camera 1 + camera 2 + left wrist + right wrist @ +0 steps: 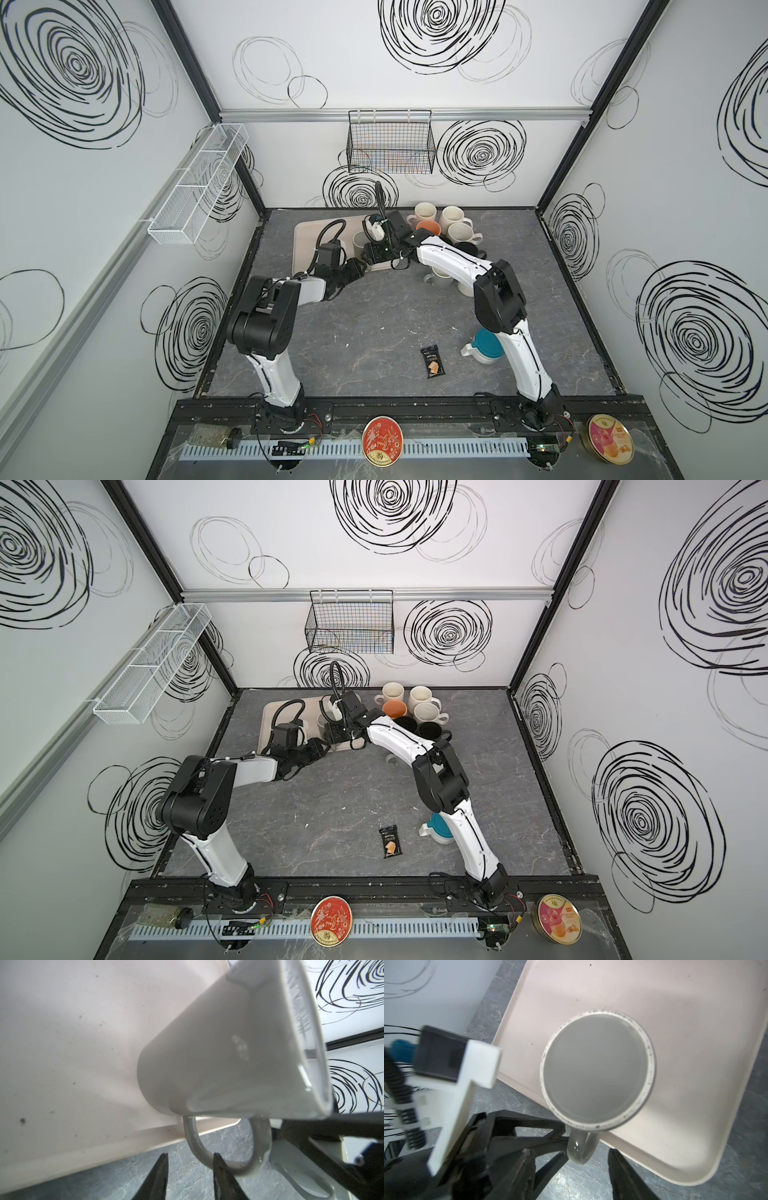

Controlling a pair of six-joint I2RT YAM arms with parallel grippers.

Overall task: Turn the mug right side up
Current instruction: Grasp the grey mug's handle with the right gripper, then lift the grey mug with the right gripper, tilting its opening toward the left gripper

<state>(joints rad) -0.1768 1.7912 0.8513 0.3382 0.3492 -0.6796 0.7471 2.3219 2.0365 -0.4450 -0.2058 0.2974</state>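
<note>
My right gripper is going to grab the grey mug by its handle next, from the mug's flat-bottom side, to turn the mug right side up. That leaves the mug's body free.
A grey mug [360, 242] [322, 722] stands upside down near the edge of a beige tray [305, 239] [695, 1043]. Its flat bottom with a rough pale ring [598, 1070] faces up at the right wrist camera. The handle [581, 1150] [199, 1151] sticks out past the tray's rim over the table. My right gripper [586, 1153] [376, 255] is open and straddles the handle, with gaps on both sides. My left gripper [190, 1156] [360, 268] comes in low from the side, open. The handle passes just behind one of its fingers [217, 1159]; only table shows between them.
Several cream, orange and black mugs [449, 226] cluster at the back right, and another grey one [440, 279] sits under the right forearm. A teal-lidded jug [484, 347] and a dark snack packet [432, 362] lie nearer the front. A wire basket [390, 143] hangs on the back wall.
</note>
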